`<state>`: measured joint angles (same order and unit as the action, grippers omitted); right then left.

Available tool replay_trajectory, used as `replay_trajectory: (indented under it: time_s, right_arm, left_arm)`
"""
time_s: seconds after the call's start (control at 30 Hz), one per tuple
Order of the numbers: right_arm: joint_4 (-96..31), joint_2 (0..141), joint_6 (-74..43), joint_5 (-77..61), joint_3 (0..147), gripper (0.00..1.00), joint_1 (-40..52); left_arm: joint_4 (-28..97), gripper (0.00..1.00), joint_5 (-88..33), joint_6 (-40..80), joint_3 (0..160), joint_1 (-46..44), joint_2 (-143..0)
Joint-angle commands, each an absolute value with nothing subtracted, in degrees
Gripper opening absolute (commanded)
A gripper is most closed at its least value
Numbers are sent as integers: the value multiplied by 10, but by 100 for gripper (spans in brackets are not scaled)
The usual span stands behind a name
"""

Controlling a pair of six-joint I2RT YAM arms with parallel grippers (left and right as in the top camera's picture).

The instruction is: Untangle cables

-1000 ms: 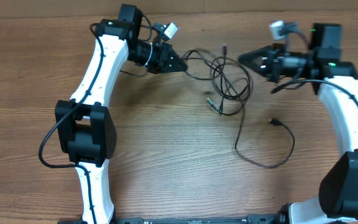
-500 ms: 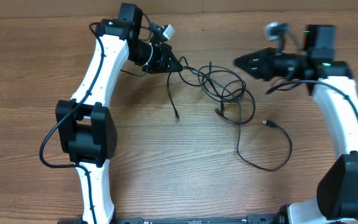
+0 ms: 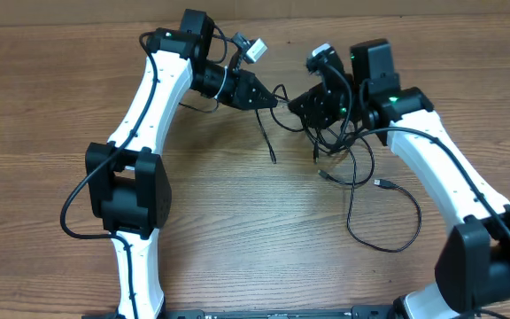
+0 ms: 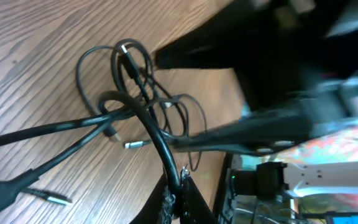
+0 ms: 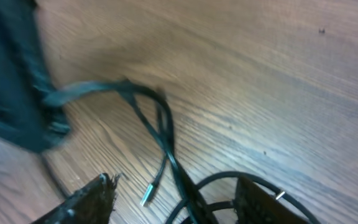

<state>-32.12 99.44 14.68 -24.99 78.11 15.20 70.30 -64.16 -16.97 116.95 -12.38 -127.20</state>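
The robot's right gripper should next grab the tangle by the side that faces the left gripper, so the pinched cable stays free to be pulled out.
Several thin black cables (image 3: 339,133) lie tangled on the wooden table between my two arms. My left gripper (image 3: 268,99) is shut on one cable, and a free end of it (image 3: 268,142) hangs down to a small plug. In the left wrist view the jaws (image 4: 179,193) pinch that cable (image 4: 157,134), which runs up to the tangle (image 4: 135,81). My right gripper (image 3: 297,108) stands open close to the left one, at the tangle's left side. In the right wrist view its fingers (image 5: 86,199) straddle the cables (image 5: 169,158), touching none that I can see.
One long cable loops toward the front right of the table (image 3: 385,251), with a plug end (image 3: 379,183) lying loose. Thicker arm wiring hangs by the left arm's base (image 3: 73,208). The view from the right wrist is blurred.
My right gripper has swung left to the tangle and opened. The left gripper has shifted slightly right with its cable, and the cable bundle has been dragged and reshaped.
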Motion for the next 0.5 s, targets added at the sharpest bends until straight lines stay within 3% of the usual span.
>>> replay_trajectory:
  time_s: [0.0,0.1,0.2,0.3,0.47]
  right_arm:
    - [-318,1018,172,-223,791,61,159]
    - [-319,1030,185,-223,791,52,160]
    - [-316,1031,185,-228,791,24,160]
    - [-312,1031,185,-236,791,4,160]
    - [-300,1014,98,-242,801,4,144]
  left_arm:
    - [703,4,-709,-194,1179,-115,-1250]
    - [703,4,-720,-194,1179,-112,-1250]
    - [703,4,-719,-194,1179,-112,-1250]
    - [703,4,-718,-194,1179,-112,-1250]
    - [704,4,-646,-183,1179,-112,-1250]
